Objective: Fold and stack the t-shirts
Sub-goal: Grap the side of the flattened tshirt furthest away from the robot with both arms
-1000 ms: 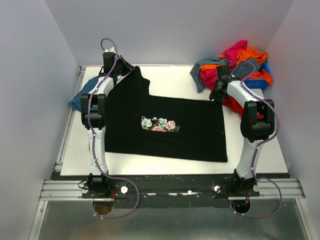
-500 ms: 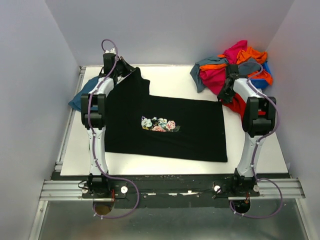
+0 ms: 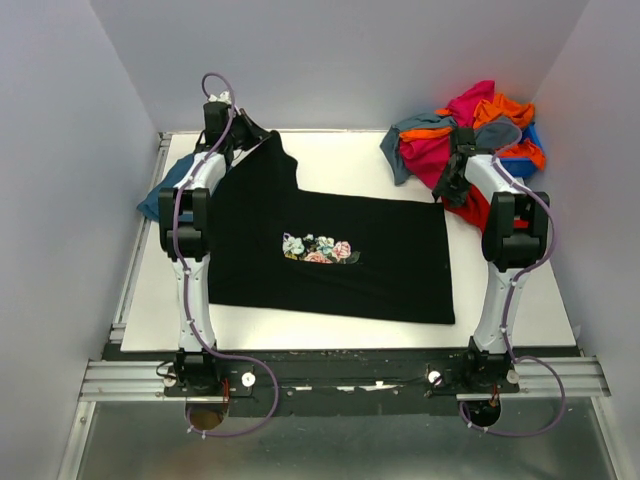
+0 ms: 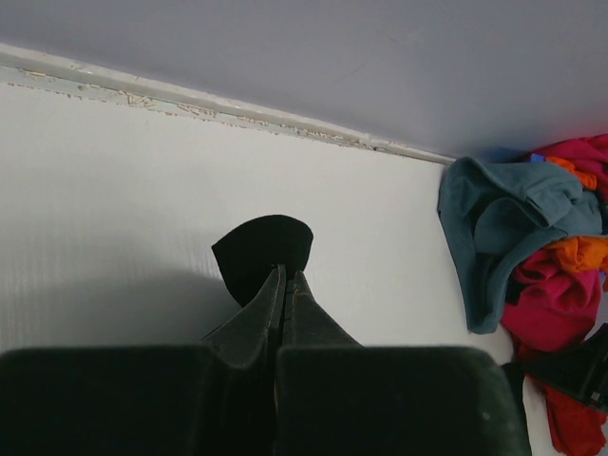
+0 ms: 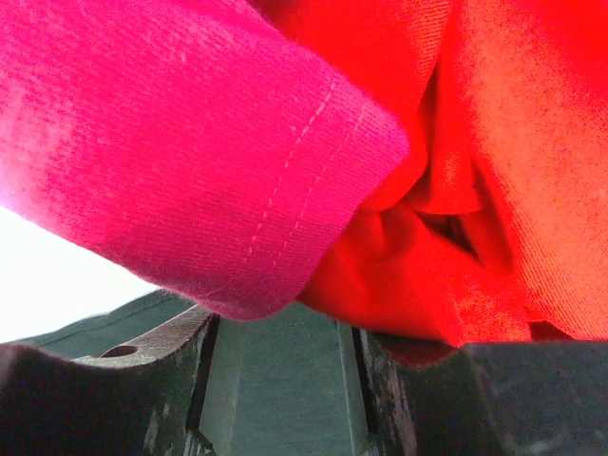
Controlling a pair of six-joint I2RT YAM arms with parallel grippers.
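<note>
Next, the right gripper grips the black t-shirt's far corner [image 3: 439,205] [image 5: 287,344] beside the heap, opposite my left gripper, to fold the t-shirt toward my base.
A black t-shirt [image 3: 330,255] with a floral print lies spread flat on the white table [image 3: 350,155]. My left gripper [image 3: 250,135] is at the far left of the table. It is shut on the shirt's back corner, and a black flap [image 4: 264,249] sticks out past the left gripper [image 4: 285,277] tips. My right gripper [image 3: 448,188] hovers at the near edge of the heap of t-shirts [image 3: 455,125]. In the right wrist view the right gripper [image 5: 280,332] is open. Magenta cloth [image 5: 171,142] and red cloth [image 5: 475,171] press close over its jaws, and nothing is pinched.
A teal-blue t-shirt [image 3: 160,190] lies bunched at the table's left edge beside the left arm. A small blue bin [image 3: 520,162] sits under the heap at the back right. Grey walls close in the back and both sides.
My right gripper has shifted slightly right at the edge of the heap, and its jaws have widened. The left arm has stayed still.
</note>
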